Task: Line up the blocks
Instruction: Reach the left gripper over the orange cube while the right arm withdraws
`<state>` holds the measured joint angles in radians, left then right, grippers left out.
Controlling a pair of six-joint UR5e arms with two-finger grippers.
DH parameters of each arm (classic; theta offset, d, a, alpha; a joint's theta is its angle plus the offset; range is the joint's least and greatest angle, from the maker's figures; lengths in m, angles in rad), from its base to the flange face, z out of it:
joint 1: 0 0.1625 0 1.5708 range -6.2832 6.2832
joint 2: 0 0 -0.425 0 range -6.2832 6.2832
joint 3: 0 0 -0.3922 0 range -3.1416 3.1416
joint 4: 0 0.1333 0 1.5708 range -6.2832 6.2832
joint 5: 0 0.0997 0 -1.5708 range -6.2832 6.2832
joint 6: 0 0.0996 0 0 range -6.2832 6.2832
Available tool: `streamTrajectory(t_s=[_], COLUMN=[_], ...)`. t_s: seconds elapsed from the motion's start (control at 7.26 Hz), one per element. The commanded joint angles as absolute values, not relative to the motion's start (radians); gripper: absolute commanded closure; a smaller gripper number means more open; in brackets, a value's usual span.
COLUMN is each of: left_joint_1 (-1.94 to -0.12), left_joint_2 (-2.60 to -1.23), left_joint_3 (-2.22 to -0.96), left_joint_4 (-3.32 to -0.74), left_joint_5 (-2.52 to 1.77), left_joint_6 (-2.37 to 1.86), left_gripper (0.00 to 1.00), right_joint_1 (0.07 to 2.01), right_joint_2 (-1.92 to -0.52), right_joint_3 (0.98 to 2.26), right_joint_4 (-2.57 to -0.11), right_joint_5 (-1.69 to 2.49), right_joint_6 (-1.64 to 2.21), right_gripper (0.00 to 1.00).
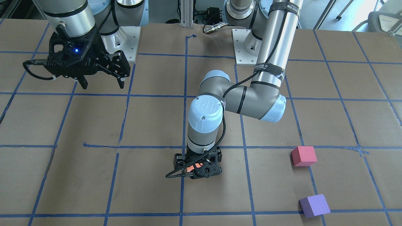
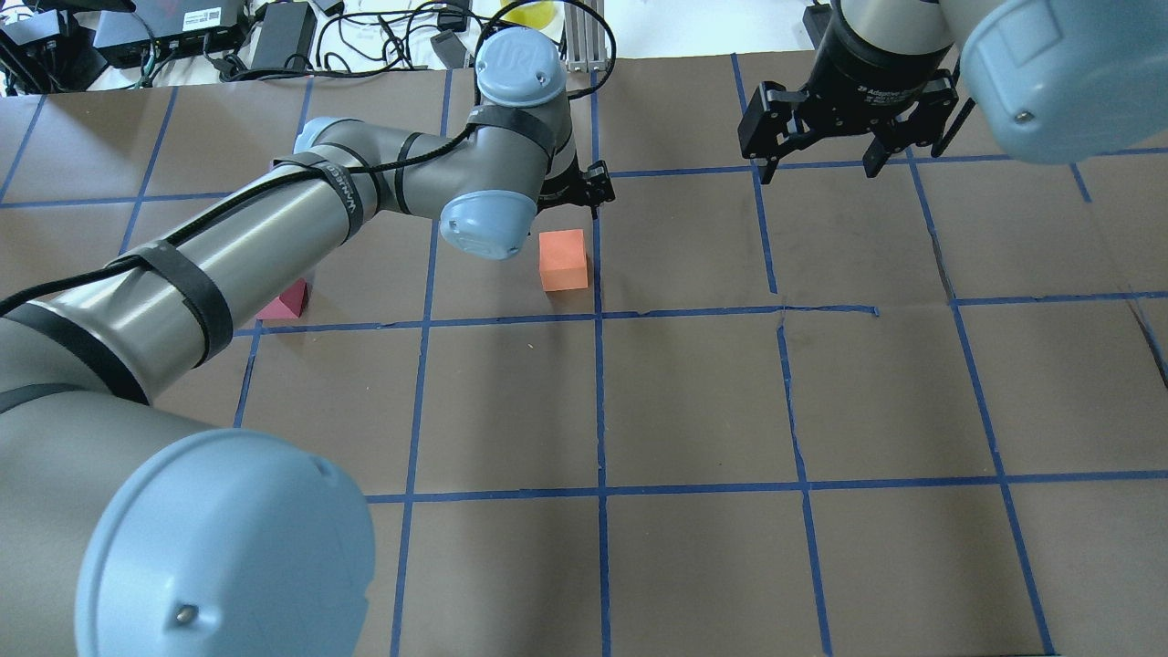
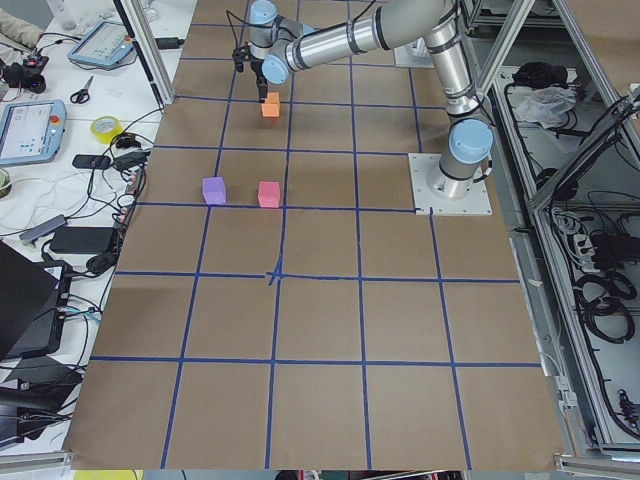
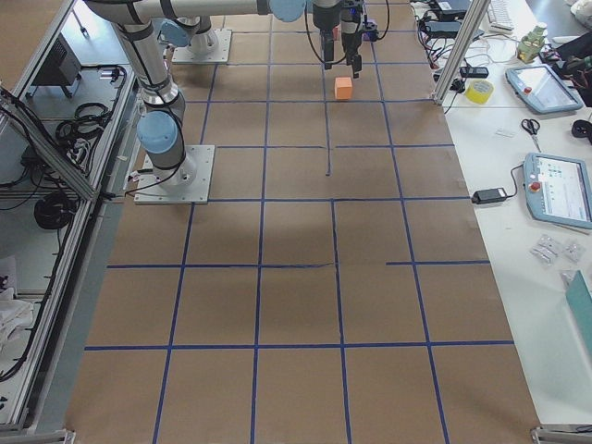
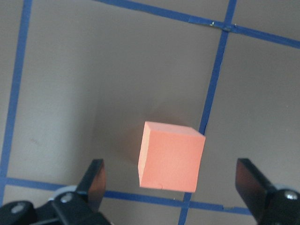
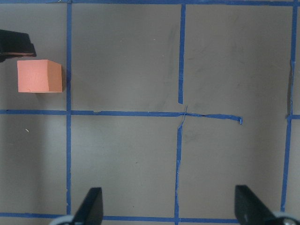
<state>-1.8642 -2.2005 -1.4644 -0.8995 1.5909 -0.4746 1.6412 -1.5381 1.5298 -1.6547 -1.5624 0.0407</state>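
Next, my left gripper grips the orange block [image 5: 171,157] by two opposite sides to line it up between the pinkish-red and purple blocks.
The orange block [image 5: 171,157] sits on the table beside a blue tape line. It also shows in the overhead view [image 2: 563,260] and the right wrist view [image 6: 39,76]. My left gripper [image 5: 173,187] hangs open above it, a finger on each side, not touching it. In the front view, the left gripper [image 1: 199,166] mostly hides the block. The pinkish-red block [image 1: 303,156] and the purple block [image 1: 314,205] lie apart on my left side. The left arm partly hides the pinkish-red block in the overhead view [image 2: 285,301]. My right gripper [image 2: 817,164] is open and empty above the table.
Brown paper with a blue tape grid [image 2: 599,401] covers the table. The arm base plates [image 1: 249,47] stand at the robot's edge. Cables and electronics [image 2: 274,32] lie beyond the far edge. Side benches hold tablets and tape rolls [image 4: 479,91].
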Motion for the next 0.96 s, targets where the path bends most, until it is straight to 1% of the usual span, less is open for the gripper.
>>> streamTrajectory(t_s=[0.0,0.41,0.69,0.83], left_joint_1=[-1.867,-1.867,-1.867,-1.867], left_joint_2=[-2.230,-2.229,-2.226,-2.224], left_joint_3=[-1.462,-1.477,-1.477,-1.474], left_joint_4=[-0.891,-0.922,-0.968,-0.968], left_joint_5=[1.594,1.592,1.585,1.583], left_joint_6=[-0.428,-0.423,-0.423,-0.422], left_gripper=[0.00,0.14,0.11,0.16], right_joint_1=[1.641,1.641,1.640,1.640], right_joint_2=[-1.539,-1.539,-1.539,-1.539], right_joint_3=[1.532,1.532,1.532,1.532], right_joint_4=[-1.655,-1.657,-1.657,-1.657], right_joint_5=[-1.562,-1.559,-1.560,-1.560], right_joint_6=[0.041,0.041,0.041,0.041], right_gripper=[0.00,0.00,0.00,0.00])
